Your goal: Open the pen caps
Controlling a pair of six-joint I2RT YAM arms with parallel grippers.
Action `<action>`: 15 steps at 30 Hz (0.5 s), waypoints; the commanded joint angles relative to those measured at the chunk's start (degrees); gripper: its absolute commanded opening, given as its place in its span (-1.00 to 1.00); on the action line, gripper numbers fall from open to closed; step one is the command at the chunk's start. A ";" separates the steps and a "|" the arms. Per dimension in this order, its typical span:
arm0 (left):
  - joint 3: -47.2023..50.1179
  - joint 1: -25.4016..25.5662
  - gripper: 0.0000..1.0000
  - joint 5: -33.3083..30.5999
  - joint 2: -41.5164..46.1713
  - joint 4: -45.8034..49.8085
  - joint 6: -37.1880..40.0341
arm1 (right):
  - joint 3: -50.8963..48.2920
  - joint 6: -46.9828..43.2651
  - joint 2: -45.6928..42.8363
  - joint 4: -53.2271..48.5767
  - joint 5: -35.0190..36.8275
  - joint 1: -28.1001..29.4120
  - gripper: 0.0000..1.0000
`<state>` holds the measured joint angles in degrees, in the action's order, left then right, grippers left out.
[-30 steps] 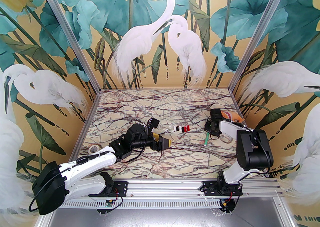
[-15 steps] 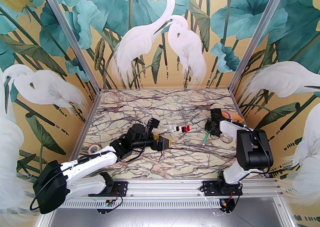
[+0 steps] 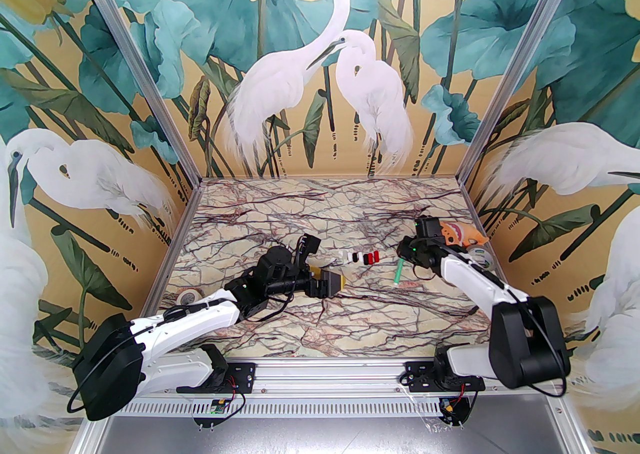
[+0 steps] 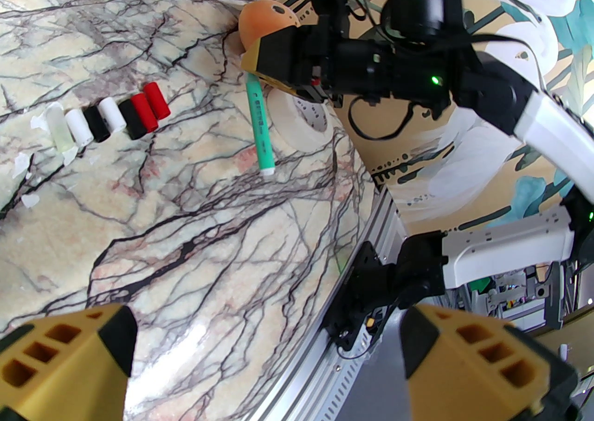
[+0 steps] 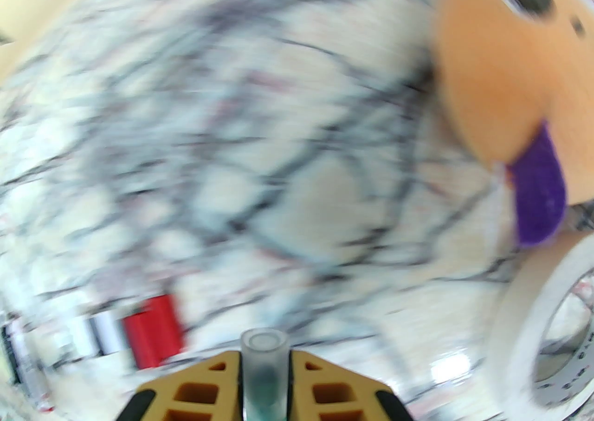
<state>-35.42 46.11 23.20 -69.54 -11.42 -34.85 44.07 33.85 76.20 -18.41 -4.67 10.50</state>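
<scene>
My left gripper should wait for my right gripper to bring the green pen point(image 3: 397, 275) over and then grab the green body of the pen, so the clear cap is left for my right gripper to open.
A row of loose pen caps point(image 3: 360, 257) lies mid-table, in clear, white, black and red point(image 4: 151, 106). Right of the row, my right gripper point(image 3: 403, 256) is shut on the upper end of a green pen point(image 3: 397, 275). The pen slants down toward the table, its white tip point(image 4: 267, 172) lowest. In the right wrist view the pen's clear cap point(image 5: 263, 363) sits pinched between the yellow fingers point(image 5: 195, 386). My left gripper point(image 3: 331, 285) hovers open and empty near the table's middle, facing the pen, its fingertips point(image 4: 69, 354) wide apart.
An orange plush toy point(image 3: 456, 232) and a roll of white tape point(image 3: 481, 258) sit at the right edge behind the right gripper. Another tape roll point(image 3: 187, 298) lies at the left edge, beside the left arm.
The right gripper has shut on the green pen and carried it a little left, toward the caps; its elbow swung down and right. The left gripper crept slightly right.
</scene>
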 commanded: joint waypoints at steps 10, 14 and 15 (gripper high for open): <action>0.64 -0.32 0.99 5.12 -7.20 -14.41 -7.59 | -0.19 11.26 -10.60 6.68 -4.29 13.97 -0.59; 0.43 -0.25 0.99 5.03 -7.39 -14.44 -7.86 | -0.57 14.40 -11.89 10.41 -2.84 18.59 -0.60; 0.37 -0.31 0.99 5.01 -7.36 -14.35 -7.86 | -0.72 15.18 -12.16 11.46 -2.58 19.47 -0.60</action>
<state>-35.33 46.11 26.59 -76.40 -23.27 -41.52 44.05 44.88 64.93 -11.55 -7.92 28.01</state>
